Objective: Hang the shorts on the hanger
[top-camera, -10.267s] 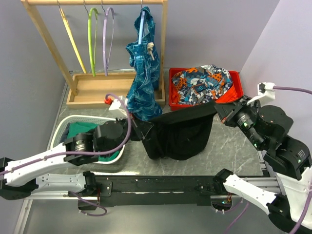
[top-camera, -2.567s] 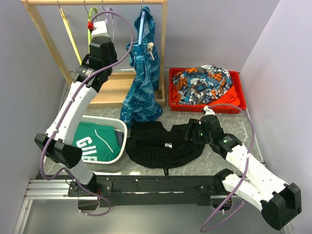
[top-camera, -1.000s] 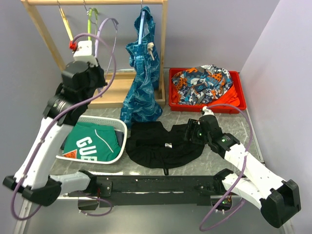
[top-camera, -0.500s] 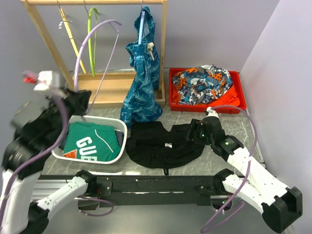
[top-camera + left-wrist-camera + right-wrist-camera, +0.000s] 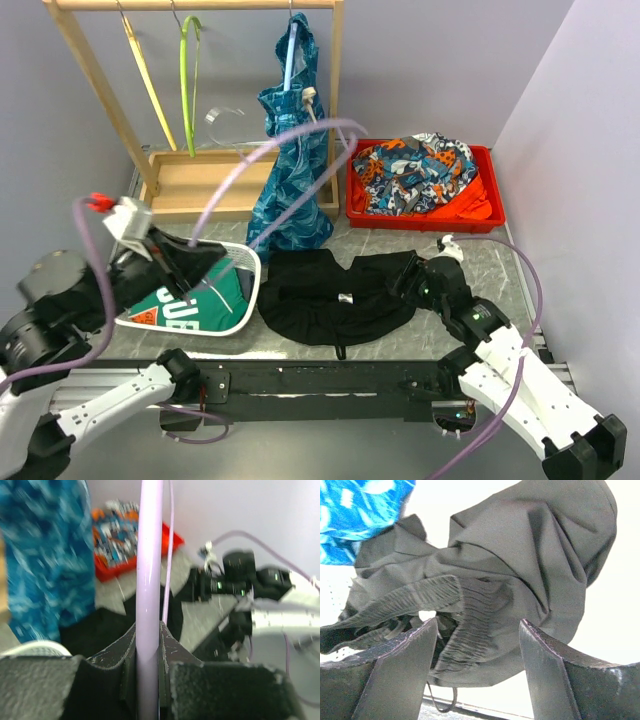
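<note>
My right gripper is above the waistband's ribbed fold, so it isn't ready to close yet. It needs to come down first, then close on the waistband [image 5: 470, 615] between both fingers.
The black shorts [image 5: 335, 295] lie crumpled on the table in front of the arms. In the right wrist view their ribbed waistband [image 5: 470, 615] bunches beneath my fingers. My right gripper [image 5: 412, 283] [image 5: 477, 630] is open above the shorts' right edge, its fingers still above the waistband fold. The lavender hanger [image 5: 250, 160] [image 5: 150, 570], blurred by motion, slants from near left up towards the red bin. My left gripper [image 5: 195, 258] [image 5: 149, 630] is shut on its bar, above the white basket.
The wooden rack [image 5: 200, 185] at the back left holds a lime-green hanger [image 5: 185, 80], a yellow hanger [image 5: 145, 80] and a teal patterned garment [image 5: 295, 170]. A red bin [image 5: 490, 215] of patterned clothes stands at the back right. The white basket [image 5: 255, 290] holds a green shirt.
My left arm has carried the lavender hanger off the rack, up and towards the near left, swinging its far end over the table. My right gripper has come down towards the shorts' edge.
</note>
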`<state>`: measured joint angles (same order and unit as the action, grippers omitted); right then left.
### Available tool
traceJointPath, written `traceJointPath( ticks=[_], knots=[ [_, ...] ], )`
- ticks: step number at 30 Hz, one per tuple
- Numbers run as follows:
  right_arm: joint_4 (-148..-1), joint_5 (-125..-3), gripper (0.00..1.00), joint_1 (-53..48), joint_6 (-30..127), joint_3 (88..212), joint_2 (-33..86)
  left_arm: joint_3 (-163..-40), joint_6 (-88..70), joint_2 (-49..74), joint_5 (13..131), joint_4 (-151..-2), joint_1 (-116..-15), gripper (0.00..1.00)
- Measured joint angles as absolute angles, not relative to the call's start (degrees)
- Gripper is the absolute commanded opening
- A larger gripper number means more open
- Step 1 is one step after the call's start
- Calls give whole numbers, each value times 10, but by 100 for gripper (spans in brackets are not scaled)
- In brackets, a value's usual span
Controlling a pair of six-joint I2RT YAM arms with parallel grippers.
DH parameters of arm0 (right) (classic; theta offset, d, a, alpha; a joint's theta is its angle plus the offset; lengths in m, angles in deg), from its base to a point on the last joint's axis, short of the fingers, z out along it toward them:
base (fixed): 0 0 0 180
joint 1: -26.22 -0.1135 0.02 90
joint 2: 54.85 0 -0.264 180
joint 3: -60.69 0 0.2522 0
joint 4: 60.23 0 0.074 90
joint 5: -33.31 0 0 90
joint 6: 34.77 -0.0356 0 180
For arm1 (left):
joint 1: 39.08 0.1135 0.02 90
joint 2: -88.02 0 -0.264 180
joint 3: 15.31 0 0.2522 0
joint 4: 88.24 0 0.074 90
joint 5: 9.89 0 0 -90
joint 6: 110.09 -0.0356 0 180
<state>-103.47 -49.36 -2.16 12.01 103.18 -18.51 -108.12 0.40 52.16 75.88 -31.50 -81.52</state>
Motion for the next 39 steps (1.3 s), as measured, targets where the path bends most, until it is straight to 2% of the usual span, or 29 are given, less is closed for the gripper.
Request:
traceJointPath(
  ticks=[9,14,25,26,32,37,39],
  knots=[
    [-1020,-482,69,-37,93,1014,-163,-967,32,523,718,-286,-847,1],
    [-1014,-463,63,-56,82,1014,-165,-888,57,535,692,-254,-847,1],
    [-990,-442,42,-70,77,1014,-127,-827,94,559,661,-238,-847,1],
    [-987,-440,35,-71,77,1015,-119,-822,96,556,659,-236,-847,1],
    [-984,-429,15,-85,81,1016,-88,-813,95,537,656,-232,-850,1],
    [-989,-419,1,-93,84,1038,-77,-813,92,522,653,-236,-865,1],
    [-990,-412,0,-94,86,1051,-71,-813,91,513,655,-236,-877,1]
  ],
)
